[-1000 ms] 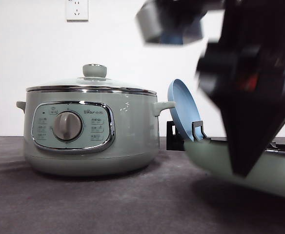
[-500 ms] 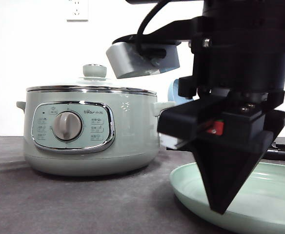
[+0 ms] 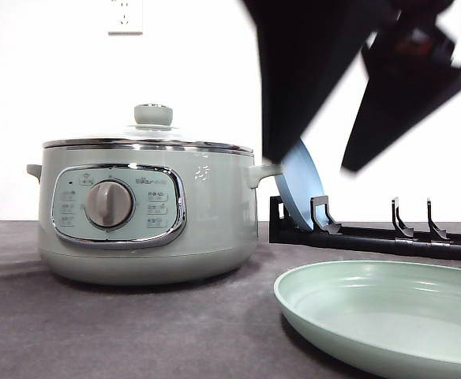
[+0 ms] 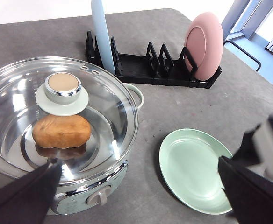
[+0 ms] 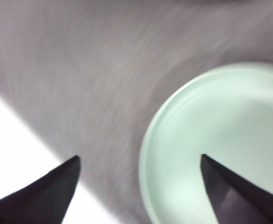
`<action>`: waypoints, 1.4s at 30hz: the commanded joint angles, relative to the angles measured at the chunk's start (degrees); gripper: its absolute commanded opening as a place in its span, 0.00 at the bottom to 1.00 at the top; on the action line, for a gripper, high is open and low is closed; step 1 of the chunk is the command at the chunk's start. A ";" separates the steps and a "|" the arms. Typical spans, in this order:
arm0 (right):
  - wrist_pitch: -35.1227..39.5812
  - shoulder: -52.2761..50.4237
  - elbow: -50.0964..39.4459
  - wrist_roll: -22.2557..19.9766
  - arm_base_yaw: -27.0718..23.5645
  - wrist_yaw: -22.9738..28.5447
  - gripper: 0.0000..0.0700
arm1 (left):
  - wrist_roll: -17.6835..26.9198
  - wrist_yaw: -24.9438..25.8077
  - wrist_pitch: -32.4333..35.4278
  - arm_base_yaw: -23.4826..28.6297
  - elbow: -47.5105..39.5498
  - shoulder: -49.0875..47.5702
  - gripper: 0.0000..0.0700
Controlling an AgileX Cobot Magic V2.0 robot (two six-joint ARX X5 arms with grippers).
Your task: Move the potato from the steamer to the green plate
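Next, my left gripper grabs the small knob [image 3: 153,115] standing at the glass lid's center, since the lid spreads far wider than my fingers.
The steamer [image 3: 148,213] stands on the left of the table with its glass lid [image 4: 15,107] on. Through the glass the orange-brown potato [image 4: 61,131] lies inside, under the lid's knob [image 4: 61,88]. To the steamer's right, the green plate [image 3: 388,308] [image 4: 192,170] [image 5: 220,130] lies flat and bare. My left gripper [image 4: 139,162] hovers open high over the steamer, holding nothing. Blurred and raised well above the green plate, my right gripper [image 3: 311,162] [image 5: 139,157] is open with nothing in it.
A black dish rack [image 3: 372,237] [image 4: 146,70] runs behind the green plate. A blue plate [image 3: 300,189] [image 4: 101,32] stands upright in it near the steamer's handle, a pink plate [image 4: 203,44] at its other end. The table's edge lies beyond the rack.
The green plate went from tilted and lifted to lying flat on the table. My right gripper then rose away from it, up toward the top of the front view.
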 commanded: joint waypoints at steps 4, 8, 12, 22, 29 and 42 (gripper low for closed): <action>0.78 -6.89 1.83 0.75 -6.61 -3.80 0.79 | 0.48 0.42 0.32 -0.22 1.31 0.33 1.00; 1.19 -13.20 1.83 -2.27 -13.59 -5.14 0.79 | 0.49 0.42 0.25 -0.22 1.31 0.33 1.00; 1.61 -18.61 1.83 -5.75 -19.33 -7.95 0.79 | 0.48 0.41 0.17 -0.22 1.31 0.33 1.00; 0.54 -28.65 1.83 -5.42 -23.86 -8.62 0.90 | 0.29 0.42 -0.24 -0.22 1.31 0.32 1.00; 0.75 -31.10 1.83 -2.60 -23.82 -12.06 0.90 | 1.10 -0.58 -3.48 -0.22 3.23 1.15 1.00; 1.59 -31.49 2.33 -3.24 -23.82 -12.59 0.90 | 5.70 -8.49 -16.48 -0.70 21.32 16.83 1.00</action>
